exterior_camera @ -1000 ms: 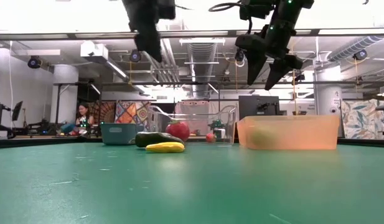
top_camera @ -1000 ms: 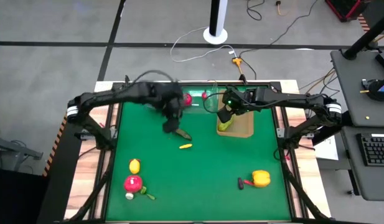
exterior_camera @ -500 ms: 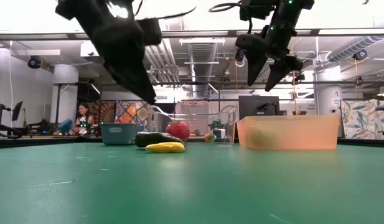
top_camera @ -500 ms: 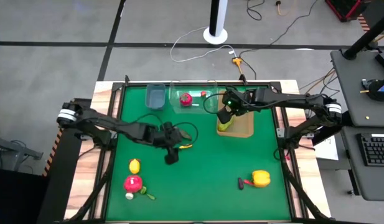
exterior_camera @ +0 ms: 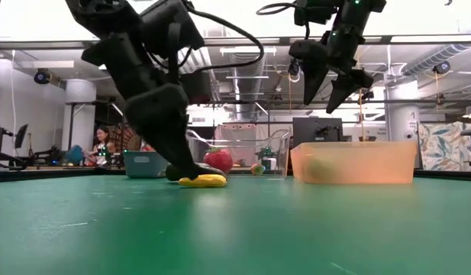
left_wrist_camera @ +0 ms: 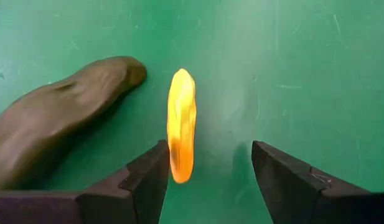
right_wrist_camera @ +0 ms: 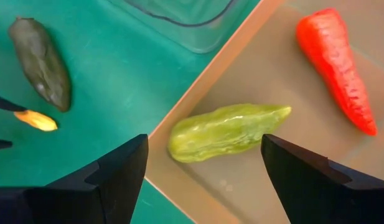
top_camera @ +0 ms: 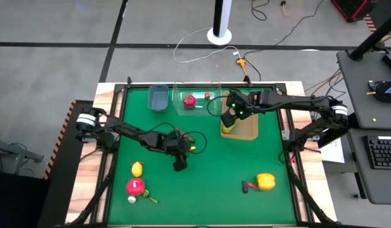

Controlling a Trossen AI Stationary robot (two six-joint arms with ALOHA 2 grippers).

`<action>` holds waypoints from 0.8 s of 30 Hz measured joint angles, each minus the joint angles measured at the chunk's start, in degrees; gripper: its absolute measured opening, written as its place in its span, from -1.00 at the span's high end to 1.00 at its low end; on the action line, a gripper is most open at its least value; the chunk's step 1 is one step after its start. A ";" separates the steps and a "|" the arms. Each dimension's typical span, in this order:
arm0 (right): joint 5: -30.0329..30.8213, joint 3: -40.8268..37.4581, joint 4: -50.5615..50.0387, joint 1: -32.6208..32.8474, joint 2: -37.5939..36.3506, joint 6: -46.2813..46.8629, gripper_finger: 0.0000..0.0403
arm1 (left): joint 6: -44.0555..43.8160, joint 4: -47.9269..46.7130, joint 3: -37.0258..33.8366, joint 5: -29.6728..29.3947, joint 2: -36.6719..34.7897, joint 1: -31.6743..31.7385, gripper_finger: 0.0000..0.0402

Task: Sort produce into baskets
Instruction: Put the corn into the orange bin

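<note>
My left gripper should next take hold of the narrow end (left_wrist_camera: 182, 168), so that it can sort the yellow piece (left_wrist_camera: 181, 124) into a basket.
A small yellow long piece (left_wrist_camera: 181, 124) lies on the green mat beside a dark green cucumber (left_wrist_camera: 61, 112). My left gripper (left_wrist_camera: 210, 149) is open and down at the mat, one finger on either side of the yellow piece's near end; it also shows in the high view (top_camera: 182, 156) and the low view (exterior_camera: 185, 169). My right gripper (right_wrist_camera: 204, 146) is open and empty, high above the tan tray (right_wrist_camera: 291, 180); it also shows in the high view (top_camera: 230, 118). In the tray lie a light green cucumber (right_wrist_camera: 226, 130) and a red chilli (right_wrist_camera: 335, 68). My left gripper's fingers come slanting down along the yellow piece. One finger (left_wrist_camera: 148, 177) stands right beside the piece's near end (left_wrist_camera: 179, 171); I cannot tell whether it touches. The piece lies flat on the mat.
A blue-grey bin (top_camera: 158, 97) and a clear tub (top_camera: 205, 104) with a red round piece (top_camera: 189, 101) stand at the far edge. A lemon (top_camera: 137, 169), a red round piece (top_camera: 135, 187) and small bits lie near left. A yellow pepper (top_camera: 265, 182) lies near right.
My left gripper has gone from beside the clear tub toward the table's near edge and down to the mat, and now stands at the yellow piece. The yellow piece and the dark cucumber lie where they were.
</note>
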 joint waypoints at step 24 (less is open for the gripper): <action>-0.03 -0.07 -0.04 2.30 -0.01 -1.70 -0.49 | -3.99 -0.45 -0.11 1.52 -3.08 0.02 0.97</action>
